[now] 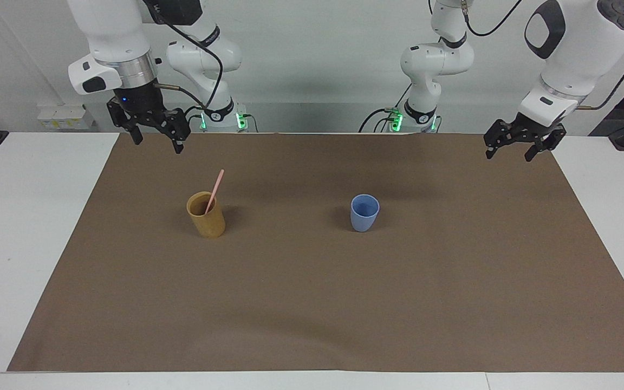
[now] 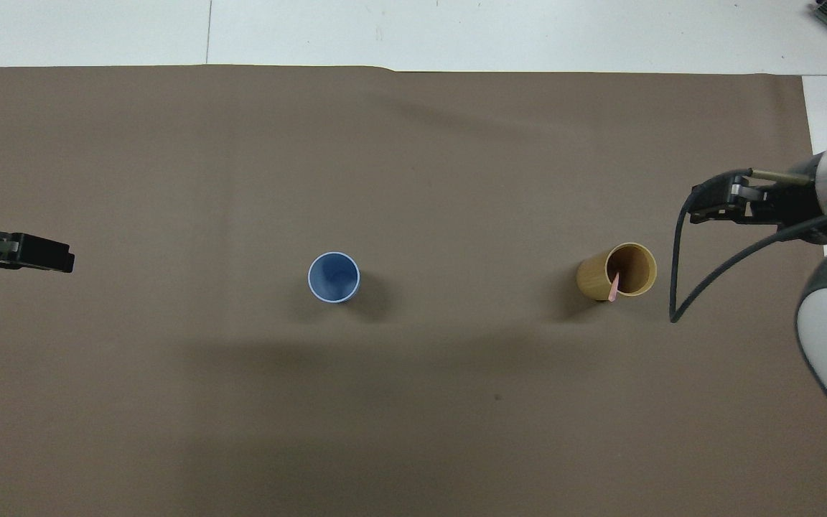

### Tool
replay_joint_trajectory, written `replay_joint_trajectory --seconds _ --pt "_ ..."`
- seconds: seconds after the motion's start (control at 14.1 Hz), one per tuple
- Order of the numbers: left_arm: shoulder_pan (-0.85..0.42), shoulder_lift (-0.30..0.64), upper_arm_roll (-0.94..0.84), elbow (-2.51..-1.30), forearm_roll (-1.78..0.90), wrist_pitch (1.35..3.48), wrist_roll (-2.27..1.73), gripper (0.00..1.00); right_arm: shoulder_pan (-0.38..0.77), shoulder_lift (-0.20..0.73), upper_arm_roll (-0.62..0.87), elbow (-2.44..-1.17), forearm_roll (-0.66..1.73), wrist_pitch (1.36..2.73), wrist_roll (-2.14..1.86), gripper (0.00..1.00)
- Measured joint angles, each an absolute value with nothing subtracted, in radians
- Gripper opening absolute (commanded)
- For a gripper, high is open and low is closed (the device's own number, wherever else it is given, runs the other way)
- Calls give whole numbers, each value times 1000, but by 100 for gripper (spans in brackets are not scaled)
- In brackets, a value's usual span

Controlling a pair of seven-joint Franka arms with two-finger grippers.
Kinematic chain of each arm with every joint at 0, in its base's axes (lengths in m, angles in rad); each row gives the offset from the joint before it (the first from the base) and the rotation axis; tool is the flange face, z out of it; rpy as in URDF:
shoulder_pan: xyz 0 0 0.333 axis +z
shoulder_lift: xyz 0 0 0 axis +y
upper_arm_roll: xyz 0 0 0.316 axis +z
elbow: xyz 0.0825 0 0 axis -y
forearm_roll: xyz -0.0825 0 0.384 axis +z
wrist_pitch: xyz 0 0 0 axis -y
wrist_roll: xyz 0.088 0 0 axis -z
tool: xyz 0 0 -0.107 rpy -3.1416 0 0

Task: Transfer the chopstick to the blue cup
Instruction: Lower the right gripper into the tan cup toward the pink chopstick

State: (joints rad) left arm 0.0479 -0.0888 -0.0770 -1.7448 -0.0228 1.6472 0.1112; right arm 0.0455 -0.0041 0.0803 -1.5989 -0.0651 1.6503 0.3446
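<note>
The chopstick needs to go to the blue cup (image 2: 334, 277), so my right gripper should next grab it by its exposed top end (image 2: 614, 288).
One pale-pink chopstick (image 1: 215, 189) stands tilted in a tan bamboo-coloured cup (image 1: 207, 219), its top sticking out above the rim; from above only its tip (image 2: 614, 286) shows inside that cup (image 2: 592, 277). The blue cup (image 1: 364, 213) (image 2: 334, 277) stands upright and empty beside it, toward the left arm's end. My right gripper (image 1: 157, 143) (image 2: 702, 212) hangs open and empty over the mat, above and apart from the tan cup. At the left arm's end of the mat hovers my left gripper (image 1: 508, 156) (image 2: 60, 258), open, holding nothing.
A brown mat (image 1: 312, 303) covers most of the white table (image 1: 25, 216). A black cable (image 2: 679, 287) loops down from the right wrist close to the tan cup in the overhead view.
</note>
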Motion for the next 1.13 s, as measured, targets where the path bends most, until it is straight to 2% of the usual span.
replay_joint_trajectory --seconds 0.14,0.5,0.78,0.92,0.99,1.13 --pt "47 -91 -81 -1745 -23 1637 111 100 77 -12 82 -1647 -65 1680 345 100" --pt "44 -95 -99 -1745 -23 1624 111 100 166 -24 83 -1811 -72 1857 445 100" --pt "43 -104 -124 -1745 -23 1611 111 100 202 -29 82 -1893 -122 1927 490 100" --pt "43 -105 -127 -1745 -24 1610 111 100 221 -34 82 -1923 -143 1929 504 97" --pt "43 -105 -129 -1745 -25 1608 111 100 235 -37 82 -1941 -154 1929 521 91" --pt "41 -105 -134 -1745 -25 1597 111 100 255 -51 83 -1983 -173 1928 549 88"
